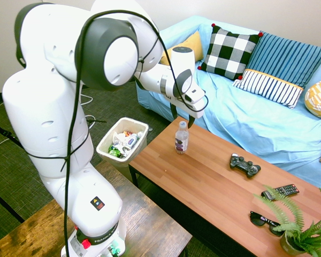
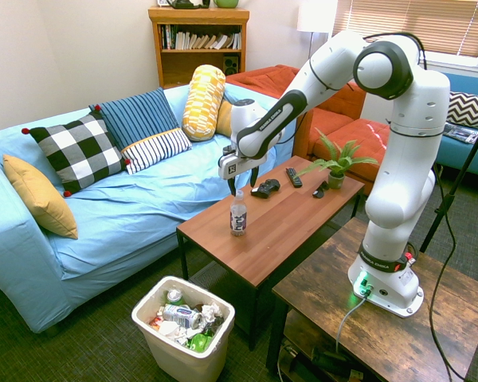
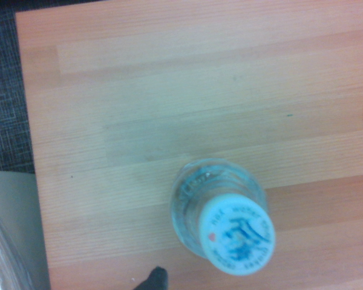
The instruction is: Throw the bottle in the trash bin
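My fingers are by the light blue cap's top, above the bottle's sides, and would miss those sides if closed now, so my gripper should go lower first.
The bottle stands upright near the end of the wooden coffee table that is closest to the trash bin. It is clear, with a light blue cap and a dark label band. My gripper hangs just above its cap, open, with a finger on either side and nothing held. In the wrist view the bottle shows from straight above, its cap sharp, with printing visible. The trash bin is white, sits on the floor beside that table end, and holds several pieces of rubbish.
A black game controller, a remote, sunglasses and a potted fern lie further along the table. A blue sofa with pillows runs behind it. A darker wooden table bears the arm.
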Controlling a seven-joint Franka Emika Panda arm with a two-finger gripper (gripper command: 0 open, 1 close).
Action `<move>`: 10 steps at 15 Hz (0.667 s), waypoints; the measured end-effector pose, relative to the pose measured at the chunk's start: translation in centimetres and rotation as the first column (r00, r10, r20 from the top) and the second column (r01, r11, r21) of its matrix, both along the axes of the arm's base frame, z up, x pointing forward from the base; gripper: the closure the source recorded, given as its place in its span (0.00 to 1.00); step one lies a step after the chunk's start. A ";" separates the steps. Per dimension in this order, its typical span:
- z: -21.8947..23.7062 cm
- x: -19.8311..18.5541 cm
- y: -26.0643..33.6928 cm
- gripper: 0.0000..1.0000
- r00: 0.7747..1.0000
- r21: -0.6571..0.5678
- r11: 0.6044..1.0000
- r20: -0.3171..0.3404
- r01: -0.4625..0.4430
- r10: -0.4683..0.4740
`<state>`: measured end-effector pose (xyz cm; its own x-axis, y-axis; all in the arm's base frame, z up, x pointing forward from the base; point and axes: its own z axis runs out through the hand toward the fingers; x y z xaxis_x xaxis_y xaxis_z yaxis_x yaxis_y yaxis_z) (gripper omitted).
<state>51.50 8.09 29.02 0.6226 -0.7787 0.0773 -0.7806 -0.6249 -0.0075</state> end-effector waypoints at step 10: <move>-5.3 2.4 0.3 1.00 0.999 -0.020 0.999 -0.043 0.032 -0.033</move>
